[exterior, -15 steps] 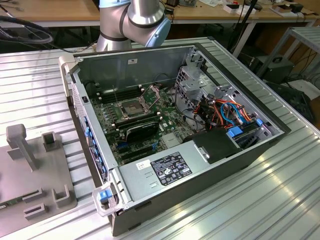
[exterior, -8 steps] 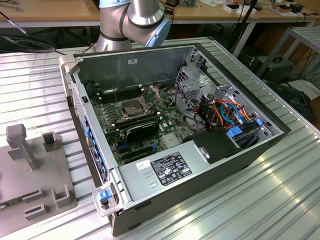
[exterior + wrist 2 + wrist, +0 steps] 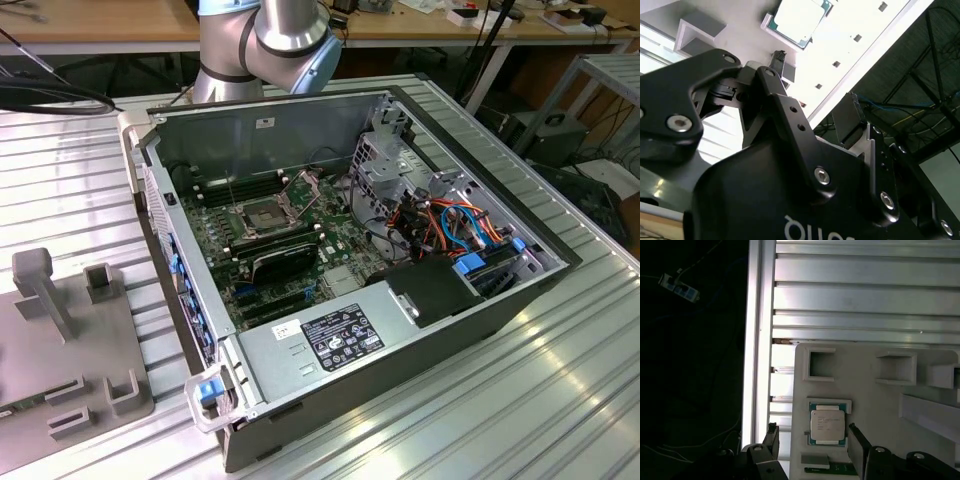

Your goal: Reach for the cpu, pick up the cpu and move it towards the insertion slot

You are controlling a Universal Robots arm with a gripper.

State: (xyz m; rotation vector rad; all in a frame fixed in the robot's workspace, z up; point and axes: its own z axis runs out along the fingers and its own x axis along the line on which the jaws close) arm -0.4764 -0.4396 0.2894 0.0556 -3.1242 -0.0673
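Next, my gripper takes hold of the cpu by its open side edges, since the holder's raised side [image 3: 830, 400] hugs the cpu's top edge and corner.
The cpu [image 3: 827, 426] is a thin square chip with a pale silver face, lying flat in a recess of a pale holder plate [image 3: 865, 400]. My gripper [image 3: 814, 440] is open. Its two dark fingertips [image 3: 772, 436] stand one on each side of the chip, apart from it, with nothing held between them. In the second wrist view the cpu [image 3: 799, 20] lies beyond the spread fingers [image 3: 778, 59] of my gripper [image 3: 812, 89]. The insertion slot [image 3: 262, 213] is a square socket with a silver frame and dark centre on the motherboard inside the open computer case [image 3: 480, 320].
A black finned block [image 3: 285, 262] sits beside the socket, with memory slots, a drive cage and coloured cables [image 3: 455, 225] around it. A grey fixture plate [image 3: 60, 340] with uprights lies at the exterior view's left. The ribbed metal table edge [image 3: 757, 340] runs close to the holder plate.
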